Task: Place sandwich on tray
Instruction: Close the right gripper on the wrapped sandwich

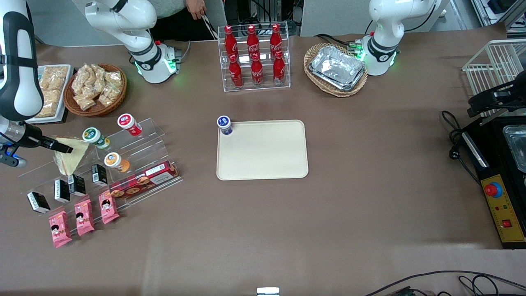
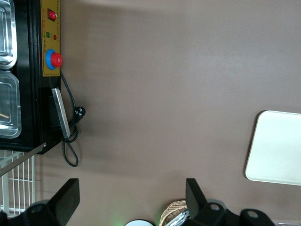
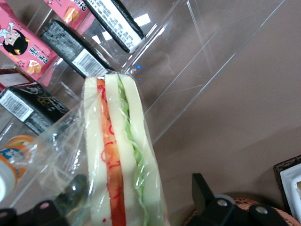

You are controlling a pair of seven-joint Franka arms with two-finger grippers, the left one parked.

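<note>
The sandwich needs to go on the cream-beige tray (image 1: 263,160), so my right gripper will next pick it up by its wrapped end (image 1: 75,143).
The sandwich (image 1: 73,158), triangular with pale bread in clear wrap, stands on the top step of a clear acrylic rack (image 1: 156,135) toward the working arm's end of the table. In the right wrist view the sandwich (image 3: 120,155) shows its red, orange and green filling edge. My right gripper (image 1: 61,148) is open and straddles the sandwich (image 3: 138,188). One finger (image 3: 75,190) touches the loose wrap. The other finger (image 3: 202,190) stands apart from the bread. The cream-beige tray (image 1: 263,160) lies flat mid-table and also shows in the left wrist view (image 2: 277,146).
A blue-lidded cup (image 1: 224,124) stands on a tray corner. The rack holds lidded cups (image 1: 94,137), black packets (image 1: 61,190), a cookie box (image 1: 144,181) and pink snack packets (image 1: 84,217). A snack basket (image 1: 95,88) and a cola bottle rack (image 1: 254,57) stand farther from the front camera.
</note>
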